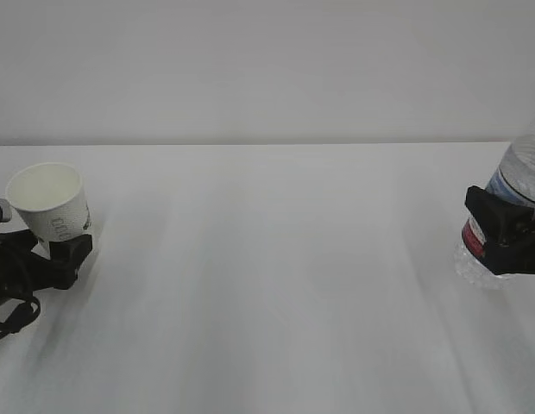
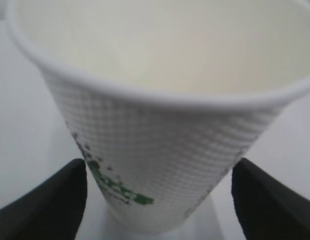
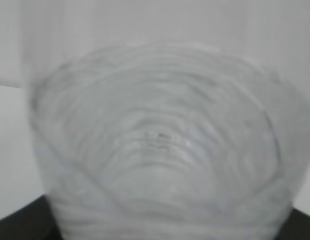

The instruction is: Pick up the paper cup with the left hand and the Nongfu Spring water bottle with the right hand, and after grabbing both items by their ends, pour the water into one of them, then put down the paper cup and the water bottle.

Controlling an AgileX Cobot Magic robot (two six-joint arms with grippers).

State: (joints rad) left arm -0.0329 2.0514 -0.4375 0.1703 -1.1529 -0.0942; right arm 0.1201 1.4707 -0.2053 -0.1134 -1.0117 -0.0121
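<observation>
The paper cup's open top [image 1: 45, 184] should stay free to receive water, so my left gripper should hold the cup by its lower part [image 1: 65, 231].
The paper cup [image 1: 47, 200] stands at the far left of the table, white with dark lettering and a cream inside. In the left wrist view the cup [image 2: 160, 100] fills the frame, green marks low on its side. My left gripper [image 1: 66, 252] [image 2: 160, 200] is open; its black fingers [image 2: 45, 205] flank the cup's lower part with slivers of table showing beside the base. At the far right edge, the Nongfu Spring water bottle [image 1: 519, 177] [image 3: 160, 140] sits in my right gripper [image 1: 502, 231] [image 3: 160, 231], which is shut on it at the red-and-white label. No water stream shows.
The white table [image 1: 276, 285] stretches between the two arms, with a pale wall behind it. The bottle's top is cut off by the exterior view's right edge. The left arm's cables [image 1: 13, 315] lie at the table's left edge.
</observation>
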